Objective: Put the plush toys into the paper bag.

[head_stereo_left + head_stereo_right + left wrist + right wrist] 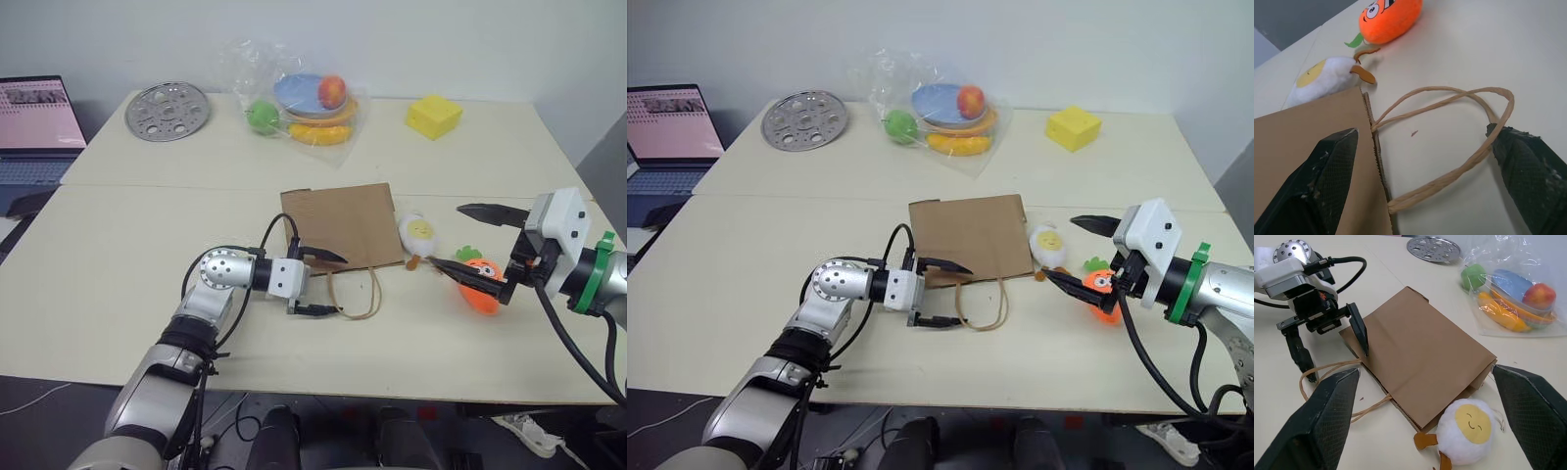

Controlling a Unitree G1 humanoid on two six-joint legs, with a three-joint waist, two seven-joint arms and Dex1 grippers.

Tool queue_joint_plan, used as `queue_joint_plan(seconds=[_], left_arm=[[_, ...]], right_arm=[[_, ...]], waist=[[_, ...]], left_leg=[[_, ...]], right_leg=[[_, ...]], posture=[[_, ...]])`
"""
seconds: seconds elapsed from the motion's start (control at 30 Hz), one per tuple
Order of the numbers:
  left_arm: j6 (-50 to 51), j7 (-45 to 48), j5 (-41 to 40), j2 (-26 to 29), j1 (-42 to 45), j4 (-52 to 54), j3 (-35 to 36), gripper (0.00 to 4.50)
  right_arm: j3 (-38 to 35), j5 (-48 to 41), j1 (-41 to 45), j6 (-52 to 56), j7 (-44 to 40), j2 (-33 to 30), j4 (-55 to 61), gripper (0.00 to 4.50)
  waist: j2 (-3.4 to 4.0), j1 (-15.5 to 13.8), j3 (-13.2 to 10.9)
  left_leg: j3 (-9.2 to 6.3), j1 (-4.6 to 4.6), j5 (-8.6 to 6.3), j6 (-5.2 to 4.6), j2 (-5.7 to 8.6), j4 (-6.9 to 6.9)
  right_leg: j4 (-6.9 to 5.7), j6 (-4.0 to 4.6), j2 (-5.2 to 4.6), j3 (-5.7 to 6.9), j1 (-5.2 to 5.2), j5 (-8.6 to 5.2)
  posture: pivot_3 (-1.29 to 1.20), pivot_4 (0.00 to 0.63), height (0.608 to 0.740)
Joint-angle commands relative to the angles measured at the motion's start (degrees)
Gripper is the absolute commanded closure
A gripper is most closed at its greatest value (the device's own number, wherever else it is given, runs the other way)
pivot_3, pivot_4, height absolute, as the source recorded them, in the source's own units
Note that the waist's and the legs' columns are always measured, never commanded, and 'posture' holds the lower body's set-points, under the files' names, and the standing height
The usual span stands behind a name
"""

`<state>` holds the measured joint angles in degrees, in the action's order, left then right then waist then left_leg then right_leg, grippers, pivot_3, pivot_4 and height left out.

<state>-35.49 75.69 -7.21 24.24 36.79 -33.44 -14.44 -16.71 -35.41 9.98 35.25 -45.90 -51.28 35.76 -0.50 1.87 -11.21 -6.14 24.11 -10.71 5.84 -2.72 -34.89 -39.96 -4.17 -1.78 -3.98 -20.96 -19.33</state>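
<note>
The paper bag lies flat and only the twisted loop of the bag's upper handle stands out, so my left gripper will grab it there next.
The brown paper bag lies flat mid-table, its mouth and twisted handles toward the near edge. My left gripper is open and level at that near corner: one finger sits over the bag's edge, the other just outside the handle loop. The white-yellow egg plush lies against the bag's right side, and the orange carrot plush is a little further right. My right gripper hovers open beside both toys, its lower finger in front of the carrot, holding nothing.
At the back of the table are a clear plastic bag of glossy fruit and a blue plate, a yellow block and a perforated metal disc. A laptop sits past the left edge.
</note>
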Motion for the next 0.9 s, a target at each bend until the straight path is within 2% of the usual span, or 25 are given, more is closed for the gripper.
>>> queue_joint_plan(seconds=[0.03,0.3,0.37,0.43,0.57,0.7,0.8,0.9], left_arm=[[3.84,0.39,-3.59,-0.55,0.59,3.37,1.27,0.91],[13.17,-0.22,-6.94,-0.16,-0.48,9.22,2.45,3.37],[18.42,-0.17,-8.88,0.25,-0.39,11.38,3.29,4.03],[22.31,-0.37,-10.12,0.57,-0.39,13.00,3.77,4.49],[26.58,-1.21,-11.18,0.70,-0.39,15.30,5.00,4.49],[38.16,-6.70,-17.02,-0.19,3.22,18.42,10.12,4.49],[42.52,-10.21,-18.93,-1.16,5.64,19.39,12.57,4.49],[43.53,-11.62,-18.57,-1.44,7.24,19.54,13.30,4.50]], right_arm=[[-1.14,-0.25,-0.13,-0.64,0.44,-0.22,1.37,0.00],[-0.64,0.08,-0.77,-0.98,0.66,0.32,1.84,0.00],[-0.60,0.12,-0.90,-1.03,0.69,0.43,1.92,0.00],[-0.62,0.16,-0.93,-1.07,0.70,0.48,1.93,0.00],[-0.54,0.27,-1.09,-1.23,0.81,0.62,2.04,0.00],[-0.20,0.21,-3.83,-1.47,0.92,1.21,3.81,0.00],[1.40,-1.04,-5.30,-0.56,1.59,2.32,5.50,0.00],[3.33,-2.53,-6.25,0.51,3.14,4.93,6.55,0.61]], waist=[[0.00,0.00,0.00],[0.00,0.00,0.00],[0.00,0.01,0.00],[0.00,0.01,0.00],[0.00,0.02,0.00],[-0.01,0.01,-0.01],[-0.02,0.00,-0.01],[-0.02,-0.01,-0.01]], left_leg=[[0.00,0.00,0.00,0.00,0.00,0.00],[0.00,-0.01,0.00,0.00,0.00,0.00],[0.00,-0.01,0.00,0.00,0.00,0.00],[0.00,-0.01,0.00,0.00,0.00,-0.01],[-0.01,-0.02,0.00,0.00,0.00,0.00],[-0.02,-0.02,0.00,0.00,0.00,-0.01],[-0.06,0.00,0.00,0.00,0.00,-0.03],[-0.06,-0.03,0.00,0.00,0.00,-0.03]], right_leg=[[0.00,0.00,0.00,0.00,0.01,0.00],[0.00,0.00,0.00,0.00,0.01,0.00],[0.00,0.00,0.00,0.00,0.01,0.00],[0.00,0.00,0.00,0.00,0.02,0.00],[0.00,0.00,0.00,0.00,0.02,0.00],[0.00,0.00,0.00,0.01,0.04,0.00],[0.00,-0.01,0.01,0.05,0.05,-0.01],[0.03,-0.01,0.00,0.05,0.11,-0.01]], posture=[[0.00,0.150,0.740],[0.00,0.150,0.740],[0.00,0.150,0.740],[0.00,0.150,0.740],[0.00,0.150,0.740],[0.00,0.150,0.740],[0.00,0.150,0.740],[0.00,0.150,0.740]])
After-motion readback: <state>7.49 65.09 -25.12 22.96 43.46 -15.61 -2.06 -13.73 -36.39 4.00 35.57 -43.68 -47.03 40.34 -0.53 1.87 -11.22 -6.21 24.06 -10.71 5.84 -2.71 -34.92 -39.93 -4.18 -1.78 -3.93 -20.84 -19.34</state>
